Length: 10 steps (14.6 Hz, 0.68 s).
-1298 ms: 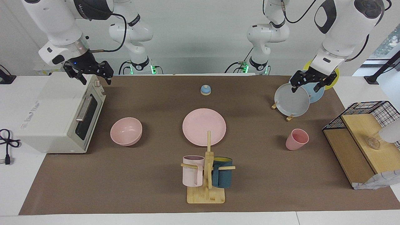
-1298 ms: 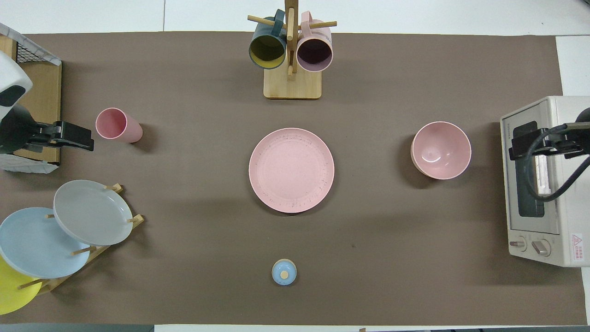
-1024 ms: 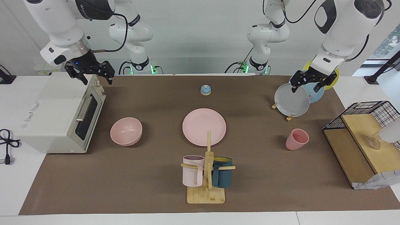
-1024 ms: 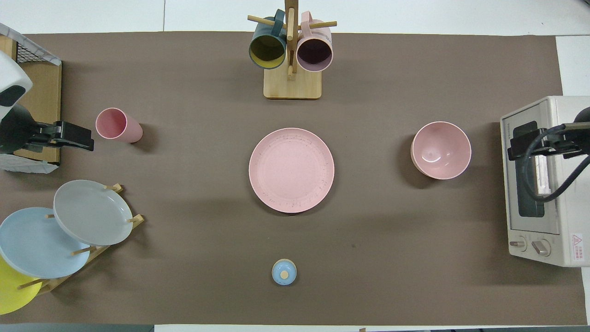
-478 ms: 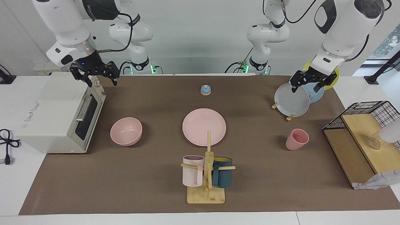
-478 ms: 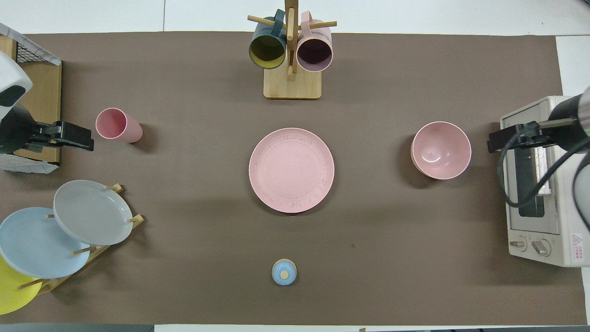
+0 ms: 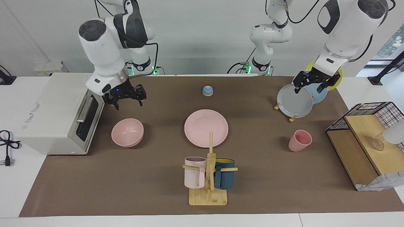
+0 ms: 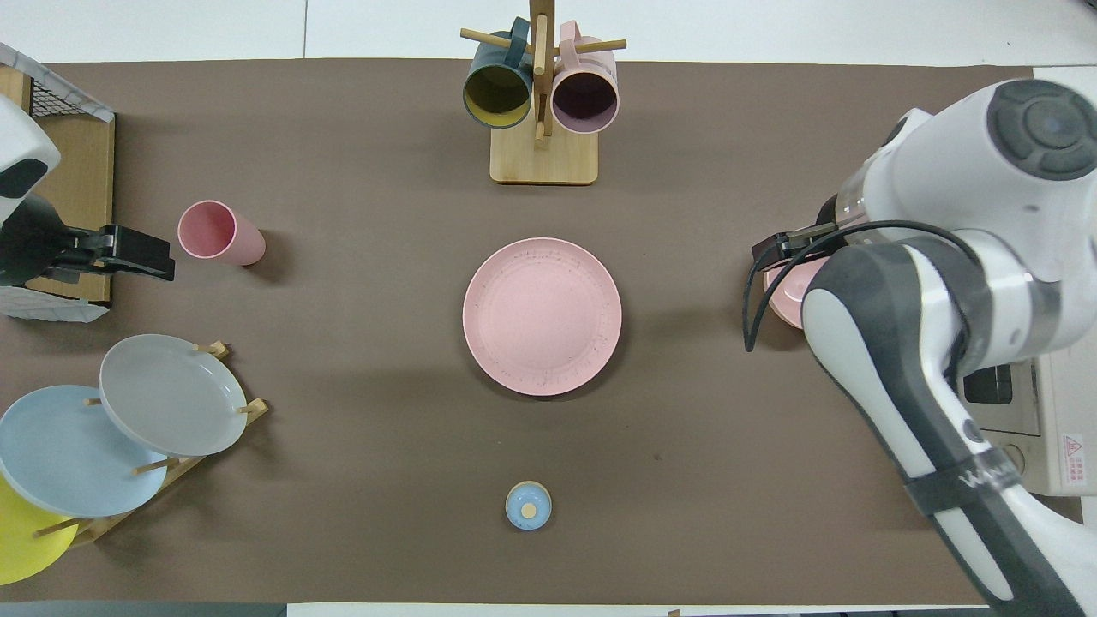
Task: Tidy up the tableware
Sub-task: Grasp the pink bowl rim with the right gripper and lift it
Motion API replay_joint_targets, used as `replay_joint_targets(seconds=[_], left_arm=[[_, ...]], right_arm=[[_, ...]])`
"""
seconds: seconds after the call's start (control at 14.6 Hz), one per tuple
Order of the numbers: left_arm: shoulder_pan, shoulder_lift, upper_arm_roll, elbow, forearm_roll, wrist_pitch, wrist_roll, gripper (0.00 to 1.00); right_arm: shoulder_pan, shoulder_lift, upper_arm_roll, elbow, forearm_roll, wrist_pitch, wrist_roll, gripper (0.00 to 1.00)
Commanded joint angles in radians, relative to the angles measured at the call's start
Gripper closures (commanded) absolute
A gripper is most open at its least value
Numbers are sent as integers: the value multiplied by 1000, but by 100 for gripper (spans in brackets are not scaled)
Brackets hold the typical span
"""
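The tableware needs to be organized. My right gripper should next grab the pink bowl [image 8: 782,298] by its rim [image 8: 786,317] for that.
A salmon-pink plate [image 7: 206,127] lies flat at the mat's middle and also shows in the overhead view [image 8: 542,315]. A pink bowl [image 7: 127,132] stands toward the right arm's end, beside the oven. In the overhead view only a sliver of the bowl [image 8: 782,298] shows under the right arm. A pink cup [image 7: 300,140] stands upright toward the left arm's end and also shows in the overhead view [image 8: 218,233]. My right gripper [image 7: 127,102] is open and empty, in the air over the bowl's rim. My left gripper [image 7: 309,88] is open and empty and waits over the plate rack.
A white toaster oven [image 7: 56,113] stands at the right arm's end. A wooden mug tree [image 7: 208,176] with two mugs is farther from the robots than the plate. A rack of upright plates [image 7: 295,101], a small blue bell [image 7: 207,90] and a wire shelf [image 7: 363,138] are also here.
My right arm has swung from above the oven's top down and toward the table's middle, and its gripper now hangs over the bowl. The left arm and the tableware have not moved.
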Motion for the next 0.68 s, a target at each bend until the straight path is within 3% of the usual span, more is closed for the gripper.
replay_joint_targets(seconds=[0.0,0.55,0.61], left_arm=[[8,-14,-3,-11,18,11,14,0],[8,-14,-3,-11,18,9,14,0],[8,-14,-3,-11,18,9,14,0]], right_arm=[[-8,-51,2,-214,2,183,8,0],[4,18,0,-267,-6,277,28,0],[4,18,0,-270,-14,275,26,7]])
